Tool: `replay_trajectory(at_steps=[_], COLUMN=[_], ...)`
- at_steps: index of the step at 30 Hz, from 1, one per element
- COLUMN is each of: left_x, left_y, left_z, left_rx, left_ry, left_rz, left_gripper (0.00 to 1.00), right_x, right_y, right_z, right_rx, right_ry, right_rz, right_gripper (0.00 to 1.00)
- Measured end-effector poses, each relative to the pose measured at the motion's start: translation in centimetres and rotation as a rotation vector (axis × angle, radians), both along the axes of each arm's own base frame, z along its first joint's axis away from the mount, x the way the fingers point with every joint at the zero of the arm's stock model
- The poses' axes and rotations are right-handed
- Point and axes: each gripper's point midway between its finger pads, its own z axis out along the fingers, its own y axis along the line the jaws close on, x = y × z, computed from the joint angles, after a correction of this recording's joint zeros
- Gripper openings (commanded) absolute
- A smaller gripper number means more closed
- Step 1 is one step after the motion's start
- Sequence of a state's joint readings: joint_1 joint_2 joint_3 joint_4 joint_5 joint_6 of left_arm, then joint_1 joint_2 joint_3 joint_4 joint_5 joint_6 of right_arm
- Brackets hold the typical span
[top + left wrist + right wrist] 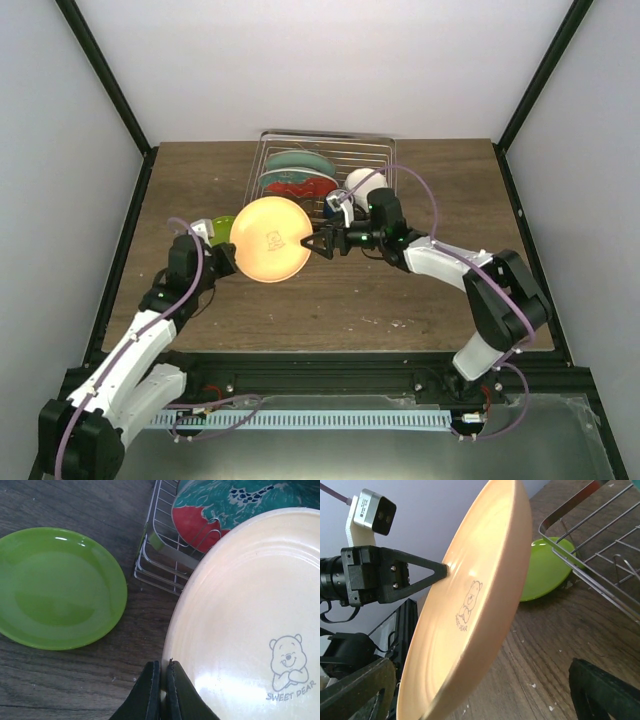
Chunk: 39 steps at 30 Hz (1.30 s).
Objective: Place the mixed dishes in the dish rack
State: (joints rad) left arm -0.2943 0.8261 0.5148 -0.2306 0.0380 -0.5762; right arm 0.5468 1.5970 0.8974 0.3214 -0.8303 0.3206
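The yellow plate's rim barely overlaps with my right gripper's fingers in the top view, so they would catch only the edge of the plate's rim if I closed now. My right gripper should move about 2 cm down and about 2 cm to the left before it closes on the plate's rim.
A yellow plate (pixel 270 240) with a bear print stands tilted on edge above the table, in front of the dish rack (pixel 372 150). My left gripper (pixel 232 258) is shut on the plate's left rim, as the left wrist view shows, where the jaws (pixel 162 677) pinch it. My right gripper (pixel 310 243) is open, its fingers (pixel 605 690) wide on either side of the plate's right rim (pixel 470 605). A green plate (pixel 57 587) lies flat on the table behind the yellow one. In the rack stand a teal plate, a red and teal plate (pixel 298 185), a white dish (pixel 362 183) and a blue mug (pixel 335 200).
The wire rack's near corner (pixel 160 565) is close to the yellow plate's upper edge. Dark frame posts rise at the table's back corners, and white walls enclose the table. Wood surface (pixel 400 300) lies in front of the rack.
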Motion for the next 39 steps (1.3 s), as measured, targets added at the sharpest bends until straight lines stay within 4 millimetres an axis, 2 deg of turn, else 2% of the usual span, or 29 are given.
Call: replay_trajectory(at_steps=[2,6,11,14,16,22,25,29,33,39], left_x=[0.0,-0.1,0.0,0.1,0.2,0.3,0.2,0.1,0.0,-0.4], left_y=[0.0,0.1,0.1,0.2,0.1,0.0,-0.4,-0.9,-0.9,-0.4], left_z=[-0.3,-0.8,-0.8,-1.0,-0.9,-0.7,-0.3,0.3,0.4,0.6], left_rx=[0.0,0.004,0.003,0.002,0.004,-0.005,-0.021,-0.042,-0.044,-0.028], left_ry=[0.002,0.01,0.002,-0.002,-0.015,-0.023,-0.034,-0.051,-0.052,-0.052], left_rz=[0.001,0.003,0.006,0.011,0.007,0.006,-0.005,-0.025,-0.03,-0.015], left_gripper=[0.0,0.0,0.0,0.0,0.04,0.31,0.36,0.38,0.49,0.8], right_x=[0.1,0.2,-0.2,-0.1,0.3,0.5,1.4,1.8,1.8,2.2], right_y=[0.5,1.8,2.7,2.9,2.7,2.6,2.2,1.9,1.9,1.9], right_z=[-0.4,-0.8,-1.0,-1.1,-1.5,-1.7,-2.5,-2.8,-2.9,-2.4], right_rx=[0.0,0.005,0.019,0.02,0.006,-0.007,-0.044,-0.06,-0.065,-0.079], right_ry=[0.017,0.026,0.035,0.036,0.052,0.038,0.027,0.024,0.013,-0.022], right_rz=[0.01,0.037,0.064,0.063,0.034,0.024,-0.031,-0.052,-0.051,-0.054], right_gripper=[0.9,0.76,0.41,0.26,0.23,0.11,0.02,0.01,0.01,0.01])
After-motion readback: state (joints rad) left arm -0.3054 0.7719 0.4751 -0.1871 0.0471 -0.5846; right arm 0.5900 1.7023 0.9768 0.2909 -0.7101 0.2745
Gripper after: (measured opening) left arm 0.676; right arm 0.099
